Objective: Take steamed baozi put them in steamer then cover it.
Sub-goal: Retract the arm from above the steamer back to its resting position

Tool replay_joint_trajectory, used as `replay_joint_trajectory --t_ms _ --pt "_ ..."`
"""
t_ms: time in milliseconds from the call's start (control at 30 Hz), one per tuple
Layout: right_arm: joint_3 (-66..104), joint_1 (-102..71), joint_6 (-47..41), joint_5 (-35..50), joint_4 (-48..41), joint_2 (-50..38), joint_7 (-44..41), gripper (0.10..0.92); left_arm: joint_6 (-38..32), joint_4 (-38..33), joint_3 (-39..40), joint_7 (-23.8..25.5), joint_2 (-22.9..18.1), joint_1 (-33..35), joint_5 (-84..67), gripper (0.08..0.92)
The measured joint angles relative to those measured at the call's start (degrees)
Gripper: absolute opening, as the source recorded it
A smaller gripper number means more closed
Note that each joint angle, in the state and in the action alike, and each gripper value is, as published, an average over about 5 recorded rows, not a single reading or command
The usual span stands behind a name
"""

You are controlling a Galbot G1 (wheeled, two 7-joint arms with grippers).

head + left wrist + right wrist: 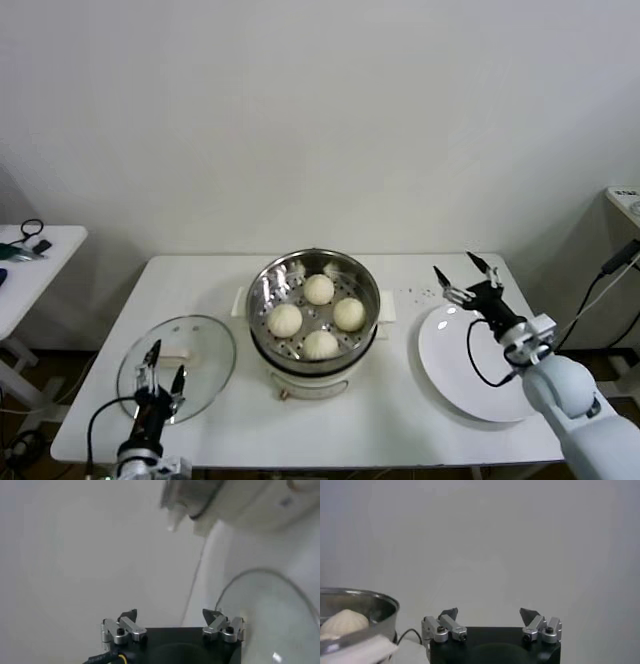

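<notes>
My left gripper takes hold of the glass lid by its cream handle (174, 356) next, to cover the steamer with the baozi (319, 289) inside.
The steamer (366, 283) stands mid-table, a shiny steel pot on a white base. Several cream-white baozi (319, 289) lie on its perforated tray. The clear glass lid (205, 350) with a cream handle lies flat on the table to the steamer's left. My left gripper (160, 372) is open and empty above the lid's near edge; the lid also shows in the left wrist view (280, 615). My right gripper (462, 275) is open and empty, raised over the far edge of the white plate (460, 375). The right wrist view shows the steamer (370, 607) with one baozi (342, 622).
The white plate on the right holds nothing. A second small table (30, 262) with dark items stands at far left. A white unit (628, 205) and cables sit at far right. The wall is close behind the table.
</notes>
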Motion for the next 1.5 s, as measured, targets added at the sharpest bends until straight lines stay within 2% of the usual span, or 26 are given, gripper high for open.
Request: replay_joint_trajectory --t_ms 500,933,1300,1400,1500 --pt "5.6 -6.2 -0.7 -6.3 0.2 5.4 0.2 0.823 -0.5 13.1 -0.9 -3.9 1.7 -8.5 15.8 0.823" --pt "7.0 -7.2 -0.7 -9.0 -0.4 7.6 0.2 0.823 -0.4 21.4 -1.0 -6.3 2.7 -14.8 19.3 0.823" --pt "7.0 -7.9 -0.3 -10.9 -1.1 9.1 0.2 0.823 0.0 25.2 -0.6 -7.9 2.8 -18.5 18.8 0.822" --pt "6.9 -8.0 -0.2 -11.4 -1.1 9.4 0.2 0.823 -0.2 26.0 -0.5 -8.0 2.9 -18.9 18.2 0.796" --pt "6.7 -8.0 -0.2 -11.8 -1.1 9.6 0.1 0.823 -0.5 26.6 -0.5 -8.1 3.0 -19.1 17.7 0.721"
